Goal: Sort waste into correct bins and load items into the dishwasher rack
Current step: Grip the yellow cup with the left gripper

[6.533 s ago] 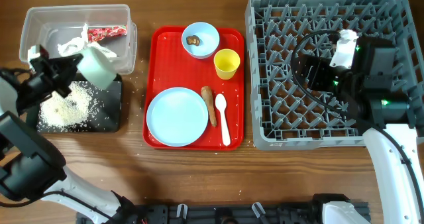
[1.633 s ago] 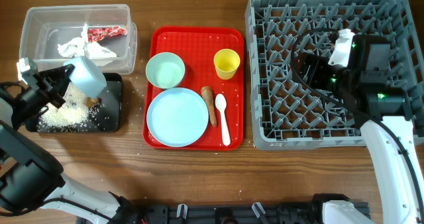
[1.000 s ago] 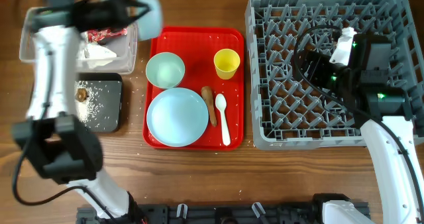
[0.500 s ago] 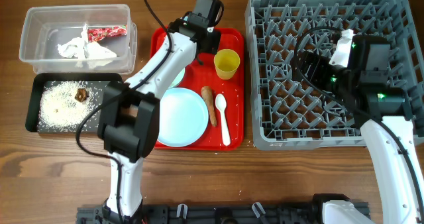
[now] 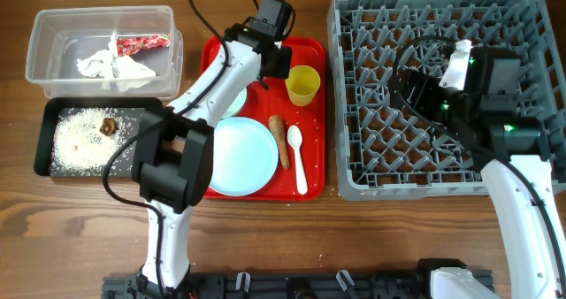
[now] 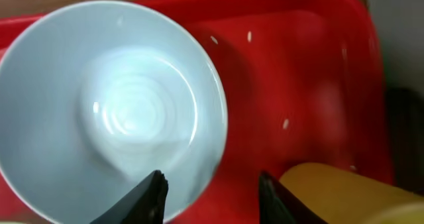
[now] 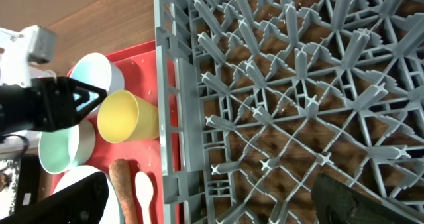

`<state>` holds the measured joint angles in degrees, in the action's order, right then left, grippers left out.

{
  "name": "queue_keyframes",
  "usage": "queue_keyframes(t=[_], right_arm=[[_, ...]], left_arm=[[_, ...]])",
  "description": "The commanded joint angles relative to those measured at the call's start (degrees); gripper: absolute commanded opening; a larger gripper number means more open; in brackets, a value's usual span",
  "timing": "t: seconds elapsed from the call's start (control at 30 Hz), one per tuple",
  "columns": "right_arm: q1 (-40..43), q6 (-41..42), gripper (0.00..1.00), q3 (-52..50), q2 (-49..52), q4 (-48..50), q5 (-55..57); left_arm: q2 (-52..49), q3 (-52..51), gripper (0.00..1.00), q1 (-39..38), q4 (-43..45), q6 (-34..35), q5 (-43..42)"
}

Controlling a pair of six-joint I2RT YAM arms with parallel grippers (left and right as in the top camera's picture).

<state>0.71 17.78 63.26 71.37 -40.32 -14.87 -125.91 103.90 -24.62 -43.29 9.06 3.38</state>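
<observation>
My left gripper picks up the yellow cup by its rim on the bowl side next, to leave its base free for handover to my right gripper.
My left gripper [image 6: 213,199] is open, low over the right rim of the empty pale blue bowl [image 6: 112,105] at the back of the red tray; it also shows in the overhead view [image 5: 270,58]. The yellow cup [image 5: 302,85] stands just right of it. The pale green-white bowl [image 7: 59,148], pale blue plate [image 5: 239,157], brown sausage stick [image 5: 279,141] and white spoon [image 5: 296,157] lie on the same tray. My right gripper [image 5: 423,94] is open and empty above the grey dishwasher rack [image 5: 495,16].
The clear tub [image 5: 53,25] at back left holds the red wrapper [image 5: 141,43] and the white tissue [image 5: 106,65]. In front of it the black tray [image 5: 141,162] holds rice [image 5: 78,133] and a brown lump [image 5: 109,126]. Rice grains dot the red tray [image 5: 309,180].
My left arm tipped the bowls' contents into the black tray, then carried the pale blue bowl back to the red tray. In the last half second it barely moved. The right arm stayed still.
</observation>
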Motion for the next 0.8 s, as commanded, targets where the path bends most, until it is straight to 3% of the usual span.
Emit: queue_keyframes(t=[0.0, 0.37, 0.47, 0.63, 0.7, 0.77], right_arm=[[0.02, 0.33, 1.00, 0.90, 0.52, -0.07, 0.83], [0.02, 0.39, 1.00, 0.90, 0.52, 0.04, 0.85], [0.02, 0.39, 1.00, 0.90, 0.52, 0.20, 0.85], [0.00, 0.42, 1.00, 0.90, 0.52, 0.17, 0.83], [0.00, 0.39, 1.00, 0.90, 0.52, 0.20, 0.83], [0.02, 0.39, 1.00, 0.90, 0.52, 0.20, 0.85]], left_arm=[[5.53, 2.58, 0.47, 3.19, -1.03, 5.14, -10.10], [5.57, 2.56, 0.57, 5.66, -3.32, 6.82, -28.50], [5.09, 2.45, 0.56, 4.02, -5.73, 4.66, -27.87], [3.96, 0.07, 0.54, 0.31, -7.26, 4.72, -12.96], [3.96, -1.40, 0.54, -0.48, -7.04, 4.72, -10.95], [3.96, -2.49, 0.47, -0.81, -6.71, 4.72, -10.97]])
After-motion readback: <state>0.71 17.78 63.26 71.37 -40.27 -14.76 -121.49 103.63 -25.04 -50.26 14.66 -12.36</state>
